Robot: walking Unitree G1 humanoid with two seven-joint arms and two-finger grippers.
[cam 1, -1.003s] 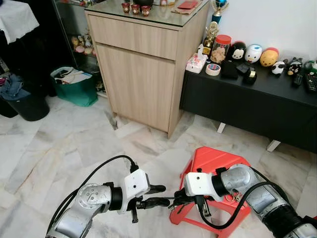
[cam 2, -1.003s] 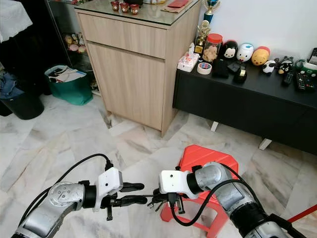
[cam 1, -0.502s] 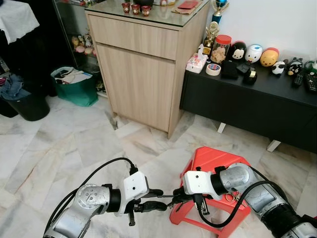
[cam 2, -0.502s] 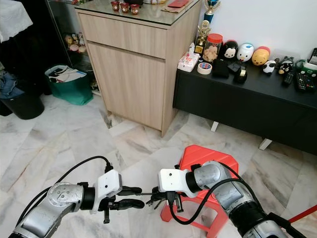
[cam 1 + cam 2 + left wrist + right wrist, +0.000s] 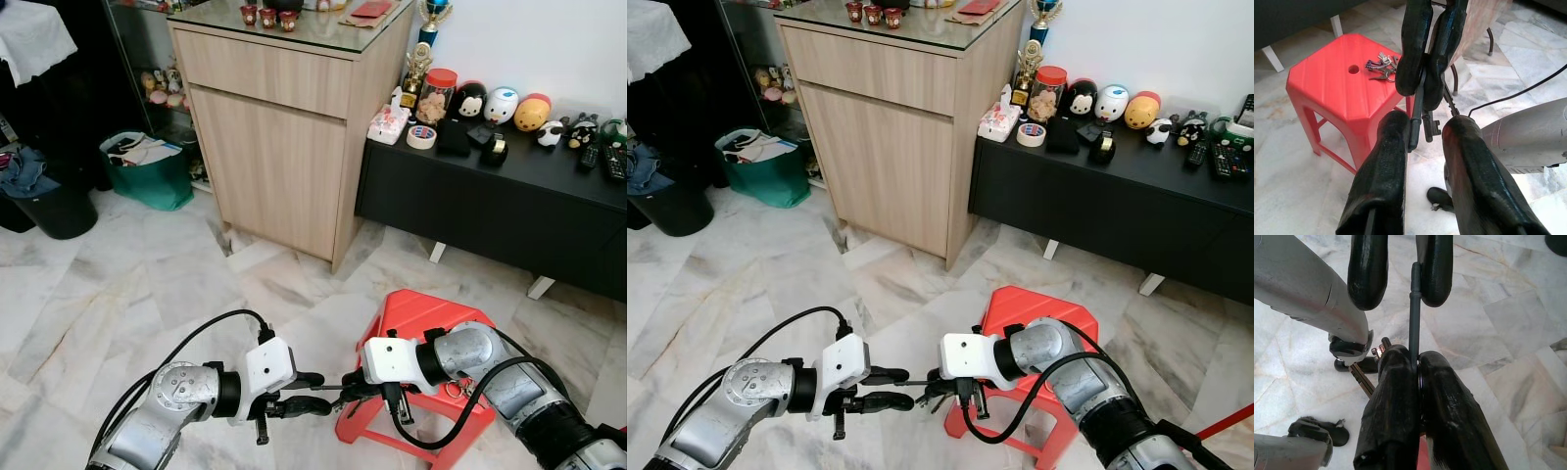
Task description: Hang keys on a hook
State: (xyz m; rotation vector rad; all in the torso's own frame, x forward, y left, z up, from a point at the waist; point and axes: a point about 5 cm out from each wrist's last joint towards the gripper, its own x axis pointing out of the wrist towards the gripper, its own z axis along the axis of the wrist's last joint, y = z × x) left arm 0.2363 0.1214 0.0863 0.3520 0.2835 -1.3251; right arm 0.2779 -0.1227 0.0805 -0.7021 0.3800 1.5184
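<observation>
The left gripper will next grab the thin metal rod by its loose end [image 5: 317, 388], because the right gripper's shut fingers cover the rod's other end.
Low over the marble floor, beside a red plastic stool [image 5: 416, 315], my two grippers meet tip to tip. My right gripper [image 5: 1415, 357] is shut on a thin grey rod [image 5: 1414, 308], and a bunch of keys [image 5: 1430, 128] hangs under it. My left gripper [image 5: 1429, 125] is open, its fingers on either side of the rod's free end, and the rod lies against one finger [image 5: 1396, 147]. A second bunch of keys [image 5: 1382, 66] lies on the stool's top next to its centre hole. In the left eye view the left gripper [image 5: 318, 392] and the right gripper [image 5: 346, 392] nearly touch.
A wooden cabinet [image 5: 284, 147] stands ahead. A black low bench [image 5: 490, 211] with toys and remotes runs along the wall at the right. At the left are a green bag [image 5: 147, 174] and a dark bin [image 5: 51, 208]. Open marble floor lies between.
The left gripper's fingers have stayed equally far apart around the rod since a second ago, and its wrist has dropped a little. The right gripper still grips the rod.
</observation>
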